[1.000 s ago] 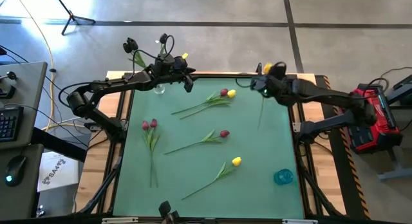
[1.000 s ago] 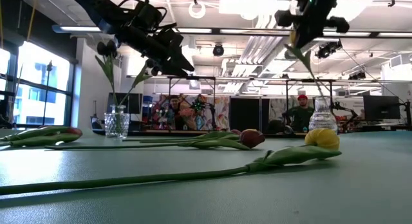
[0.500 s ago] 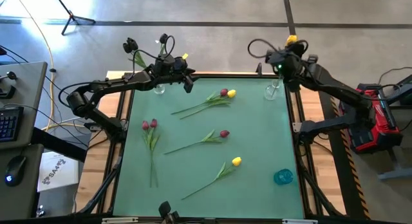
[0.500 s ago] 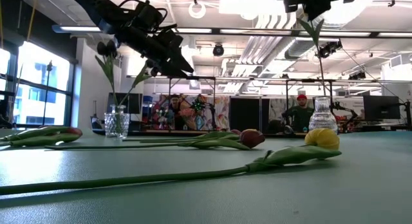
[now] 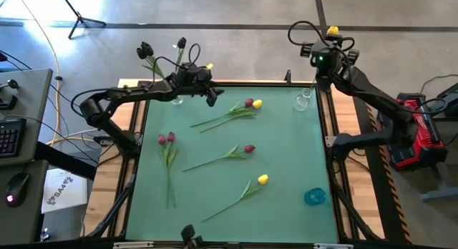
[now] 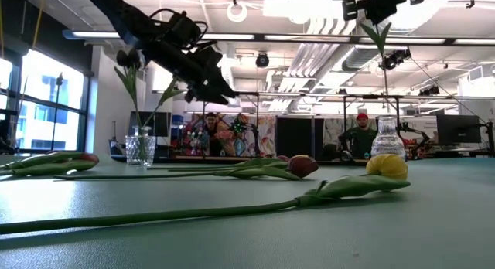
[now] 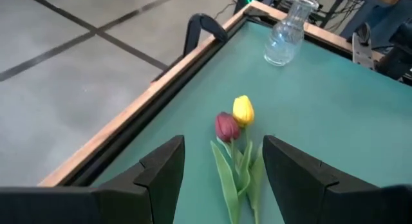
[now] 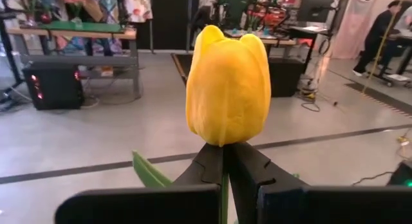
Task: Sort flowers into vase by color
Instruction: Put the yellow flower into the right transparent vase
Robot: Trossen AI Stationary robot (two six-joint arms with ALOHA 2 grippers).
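The yellow tulip stays in my right gripper for now, until I lower the tulip into the vase, since the tulip's lower stem reaches only the clear vase's rim.
My right gripper (image 5: 326, 44) is raised near the table's far right corner, shut on a yellow tulip (image 8: 225, 89). The tulip's stem (image 6: 384, 76) hangs down to the clear right vase (image 6: 387, 137). Whether its end is inside I cannot tell. My left gripper (image 7: 223, 147) is open and empty above the far left of the mat, beside the left vase (image 5: 177, 99) with black tulips (image 5: 145, 49) standing in it. Ahead of it a red and a yellow tulip (image 7: 235, 118) lie together. More red tulips (image 5: 166, 139) (image 5: 249, 149) and a yellow one (image 5: 262, 179) lie flat on the mat. My right gripper pinches the yellow tulip's stem just under the head (image 8: 223, 161) between its two fingers (image 8: 248, 166). The head stands upright above the fingertips. The flower is lifted clear of the table, with stem and leaf (image 6: 377, 33) hanging straight down below the gripper.
A teal round object (image 5: 315, 197) sits near the table's near right corner. The green mat (image 5: 286, 170) has a raised wooden rim (image 7: 129, 114). People and workbenches show in the room beyond the far edge.
My right gripper has risen and moved toward the far right corner, staying shut on the yellow tulip. The flower has swung from slanting over the mat to hanging upright over the right vase. My left gripper has shifted slightly toward the table's right.
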